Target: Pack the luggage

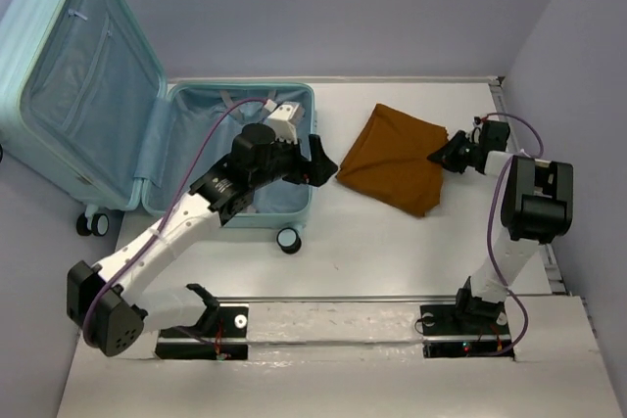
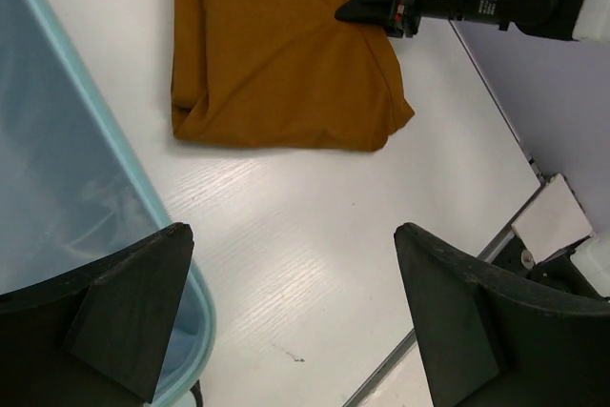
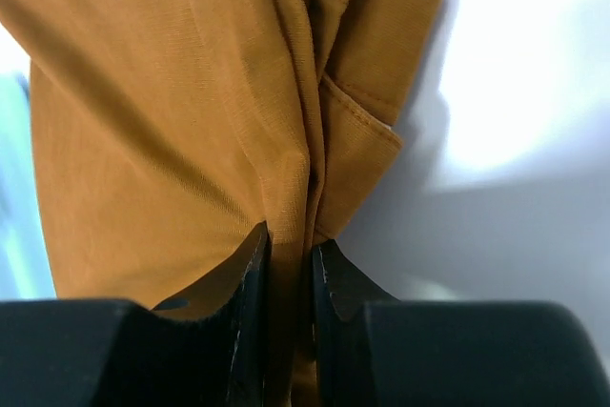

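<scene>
My left gripper grabs the brown cloth by its folded edge [image 2: 190,50] beside the luggage's rim [image 1: 361,145] next, to lay the cloth in the open luggage.
The pale aqua luggage [image 1: 88,95] lies open at the left, lid propped up, blue lining showing; its rim [image 2: 143,197] runs down the left of the left wrist view. A folded brown cloth [image 1: 394,158] lies on the table right of it. My right gripper [image 1: 443,154] is shut on the cloth's right edge, and the fabric [image 3: 191,102] bunches into a fold between the fingers [image 3: 246,274]. My left gripper [image 1: 318,159] hovers open over the luggage's right rim, with nothing between its fingers [image 2: 133,302], facing the cloth [image 2: 276,54].
One black wheel [image 1: 288,240] of the luggage sticks out at its near corner, another [image 1: 90,224] at the left. A metal rail [image 1: 353,301] crosses the table near the arm bases. Walls close in at the back and right.
</scene>
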{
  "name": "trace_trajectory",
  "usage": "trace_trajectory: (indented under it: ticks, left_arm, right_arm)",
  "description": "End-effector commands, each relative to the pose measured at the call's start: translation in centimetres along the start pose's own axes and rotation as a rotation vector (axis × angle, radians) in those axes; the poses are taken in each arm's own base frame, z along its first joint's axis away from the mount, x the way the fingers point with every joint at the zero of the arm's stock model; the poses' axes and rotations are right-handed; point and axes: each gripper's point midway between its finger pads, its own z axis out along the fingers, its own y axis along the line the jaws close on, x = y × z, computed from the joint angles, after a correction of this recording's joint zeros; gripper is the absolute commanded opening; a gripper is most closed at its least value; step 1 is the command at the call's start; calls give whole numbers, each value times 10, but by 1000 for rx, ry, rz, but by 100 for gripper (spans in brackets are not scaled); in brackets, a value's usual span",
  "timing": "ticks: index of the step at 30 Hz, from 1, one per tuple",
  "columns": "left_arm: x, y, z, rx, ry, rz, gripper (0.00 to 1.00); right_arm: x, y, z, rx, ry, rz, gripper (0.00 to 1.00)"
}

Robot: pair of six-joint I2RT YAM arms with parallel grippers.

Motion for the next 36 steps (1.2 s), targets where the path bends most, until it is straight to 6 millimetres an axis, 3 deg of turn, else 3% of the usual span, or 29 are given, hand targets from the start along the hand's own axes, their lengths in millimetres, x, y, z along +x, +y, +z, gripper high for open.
trace_trajectory:
  ticks: [1,3,4,5,6,8,10,11,12,13,14,18,23,28,30,34,36]
  left_arm:
    - [-11,-39,29,29,15,41,99]
    - [-14,-51,42,17,27,60,99]
    - [-3,-45,53,0,59,61,99]
    - [-13,-49,59,-19,49,69,99]
    - [0,-44,78,-49,95,77,99]
    - [6,-40,107,-91,146,99,99]
    - [18,-33,126,-120,219,132,99]
    - [1,-42,136,-111,201,146,99]
    - [25,-27,160,-148,278,163,99]
    - [38,-19,167,-176,333,171,99]
    - [41,-8,187,-230,334,186,99]
    - [59,27,216,-322,376,165,99]
    - [82,66,233,-400,415,145,99]
    - [118,85,242,-411,498,147,99]
    - [141,88,246,-368,553,110,99]
    - [176,67,256,-192,605,1,99]
    - [205,58,250,-111,668,-67,94]
  right_arm:
    - [62,-16,-39,79,50,-33,7]
    - [64,-3,-55,50,25,-58,7]
    - [67,-2,-60,48,20,-66,7]
    - [69,-1,-64,49,12,-73,7]
    - [75,-4,-68,56,13,-78,7]
    - [70,1,-77,60,-24,-103,7]
    - [69,4,-77,48,-23,-105,7]
    - [70,5,-76,40,-16,-102,7]
    - [72,5,-75,32,-8,-98,7]
    - [73,5,-75,28,-3,-95,7]
    - [69,7,-74,20,-22,-105,7]
    - [65,7,-76,16,-37,-101,7]
    - [64,5,-75,11,-41,-87,7]
    - [64,6,-72,-8,-41,-80,7]
    - [64,6,-71,-8,-43,-78,7]
    - [63,7,-70,-17,-44,-75,7]
    - [64,7,-68,-25,-40,-69,7]
